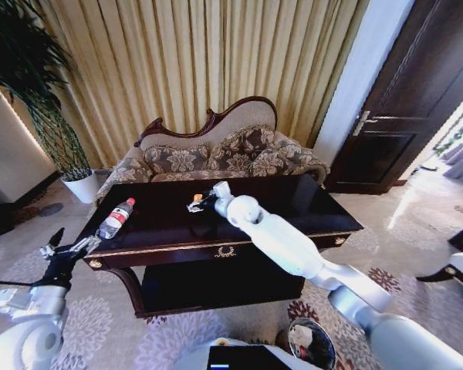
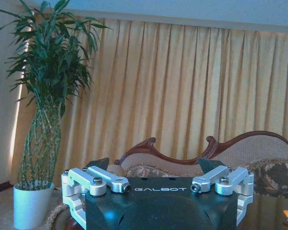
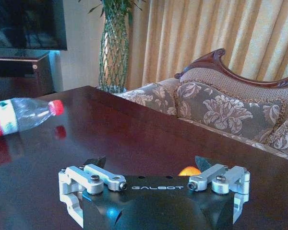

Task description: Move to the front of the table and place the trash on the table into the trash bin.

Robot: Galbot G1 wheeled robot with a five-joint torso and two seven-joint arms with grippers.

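Note:
The right gripper takes hold of the small orange piece by its narrow end (image 1: pixel 198 198) next, to get the piece into the trash bin (image 1: pixel 309 344).
On the dark glossy table (image 1: pixel 293 202) a clear plastic bottle (image 1: pixel 116 218) with a red label and cap lies near the left end. In the right wrist view the bottle (image 3: pixel 19 114) rests on its side, off to one side of the gripper. My right gripper (image 1: pixel 201 202) is stretched low over the table's middle and stands open (image 3: pixel 151 165). A tiny orange piece (image 3: pixel 188 170) sits on the tabletop between its fingers, close to one of them. My left gripper (image 1: pixel 71 243) hovers open (image 2: pixel 153 165) off the table's left front corner. The round dark trash bin (image 1: pixel 309 344) stands on the carpet by my base.
A patterned sofa (image 1: pixel 216 154) stands right behind the table, with curtains beyond it. A tall plant in a white pot (image 1: pixel 81 185) is at the back left. A dark door (image 1: pixel 417 92) is at the right. The table has a lower shelf (image 1: pixel 216 281).

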